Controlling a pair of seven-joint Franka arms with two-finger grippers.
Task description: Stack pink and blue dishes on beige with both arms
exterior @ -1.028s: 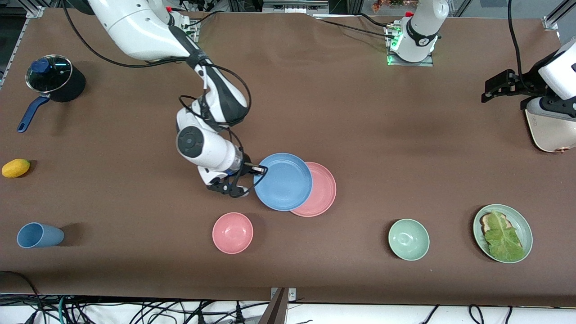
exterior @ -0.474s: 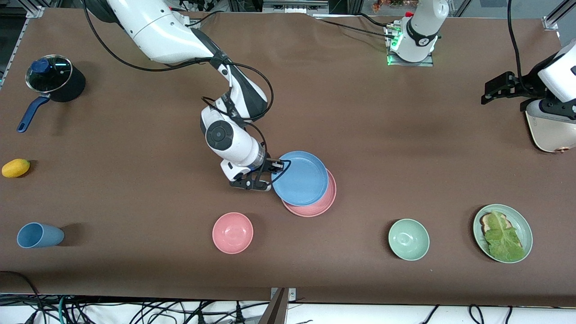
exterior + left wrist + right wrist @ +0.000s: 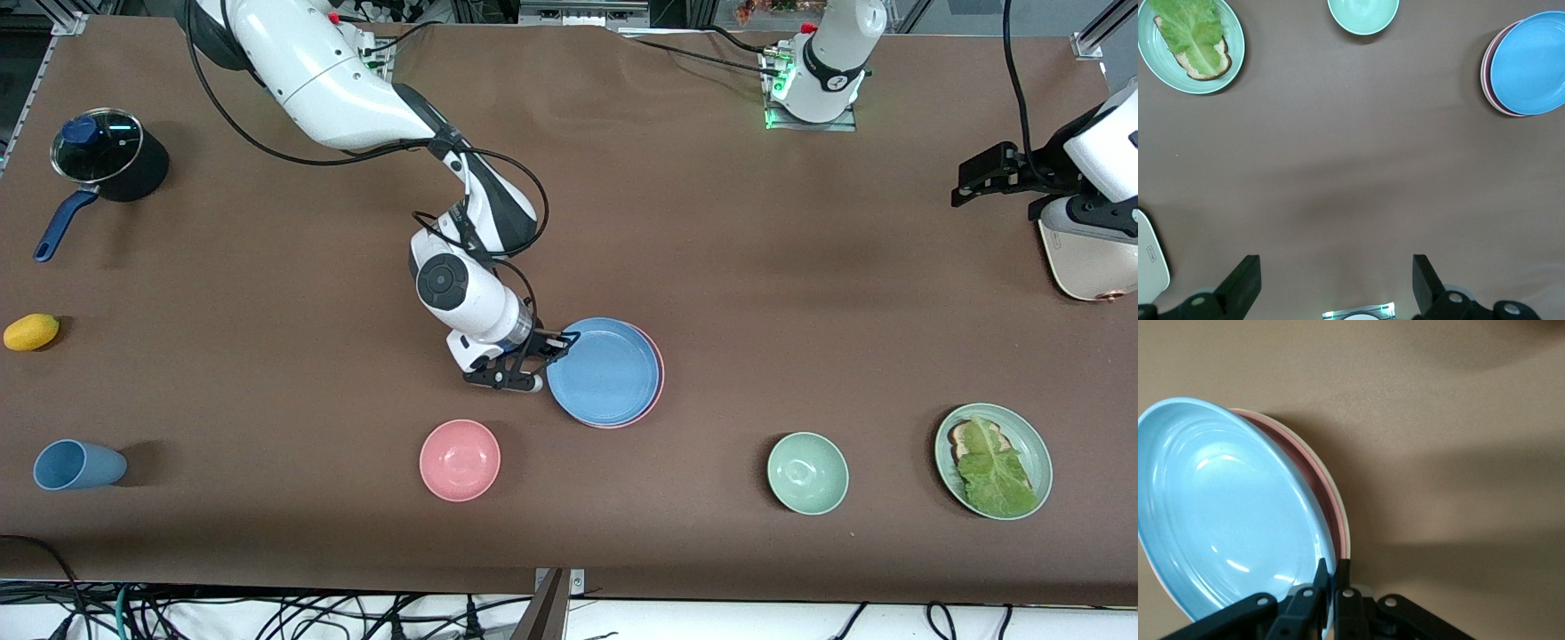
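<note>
My right gripper should open now, because the blue plate's far edge [image 3: 655, 378] is inside the pink plate's rim [image 3: 661, 372]. The blue plate would settle there.
My right gripper [image 3: 558, 340] is shut on the rim of the sky-blue plate [image 3: 605, 372], at the edge toward the right arm's end. The blue plate sits almost squarely over the pale pink plate [image 3: 659, 382], of which only a thin crescent shows. In the right wrist view the blue plate [image 3: 1225, 513] tilts up at the gripper [image 3: 1333, 570], above the pink plate [image 3: 1318, 483]. My left gripper [image 3: 965, 185] waits open over the left arm's end of the table, nothing between its fingers [image 3: 1238, 287].
A pink bowl [image 3: 460, 460], a blue cup [image 3: 76, 465], a green bowl [image 3: 807, 473] and a green plate with bread and lettuce [image 3: 993, 460] lie nearer the camera. A yellow fruit [image 3: 31, 332] and a lidded pot [image 3: 107, 164] sit at the right arm's end, a white appliance [image 3: 1089, 262] under the left arm.
My right gripper has carried the blue plate toward the left arm's end, from half beside the pink plate to almost fully over it. The left arm has stayed put.
</note>
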